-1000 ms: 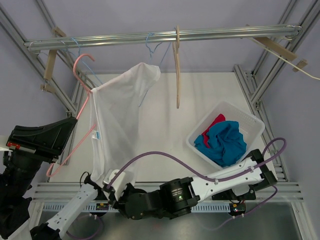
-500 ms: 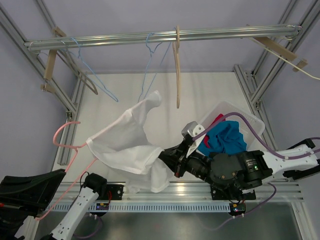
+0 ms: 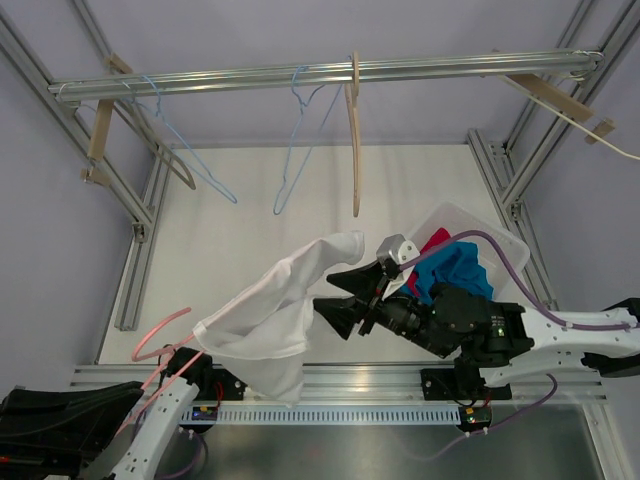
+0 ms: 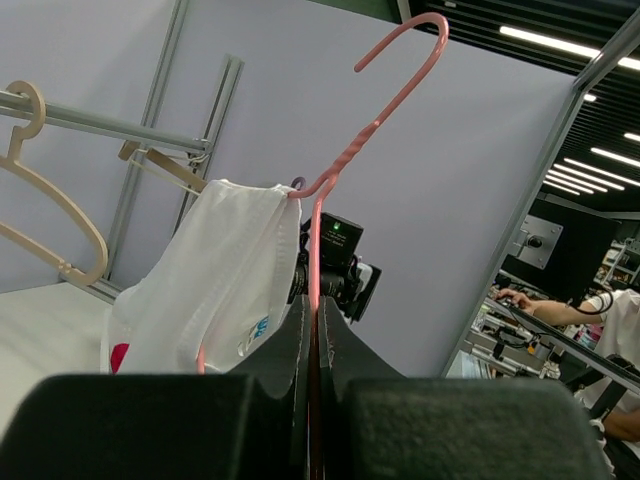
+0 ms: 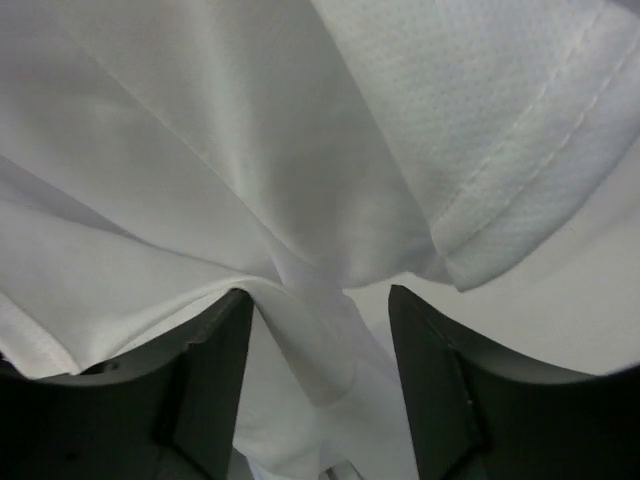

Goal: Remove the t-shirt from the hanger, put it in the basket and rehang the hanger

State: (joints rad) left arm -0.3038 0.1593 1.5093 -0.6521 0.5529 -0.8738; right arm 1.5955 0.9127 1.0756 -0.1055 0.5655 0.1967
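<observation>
The t-shirt needs to slide off the hanger, so my right gripper should grab it by its loose fold (image 3: pixel 310 290) (image 5: pixel 316 338) on the side away from my left gripper.
The white t-shirt (image 3: pixel 268 318) hangs off one side of the pink hanger (image 3: pixel 162 346), low over the table's near edge. In the left wrist view the t-shirt (image 4: pixel 205 285) drapes over the hanger's left shoulder, and the hanger (image 4: pixel 385 110) rises with its hook at the top. My left gripper (image 4: pixel 312 308) is shut on the hanger's wire. My right gripper (image 3: pixel 333 296) stands open just right of the shirt. From its wrist, the right gripper (image 5: pixel 320 312) shows wide jaws with a loose fold of the t-shirt (image 5: pixel 300 180) lying between them.
A white basket (image 3: pixel 508 248) with blue and red clothes stands at the right, behind my right arm. The rail (image 3: pixel 320 72) at the back carries blue wire hangers (image 3: pixel 296 150) and a wooden hanger (image 3: pixel 353 140). Aluminium frame posts line both sides.
My right gripper has opened after pulling the shirt to the right. The left arm has carried the pink hanger down toward the near edge, off the rail.
</observation>
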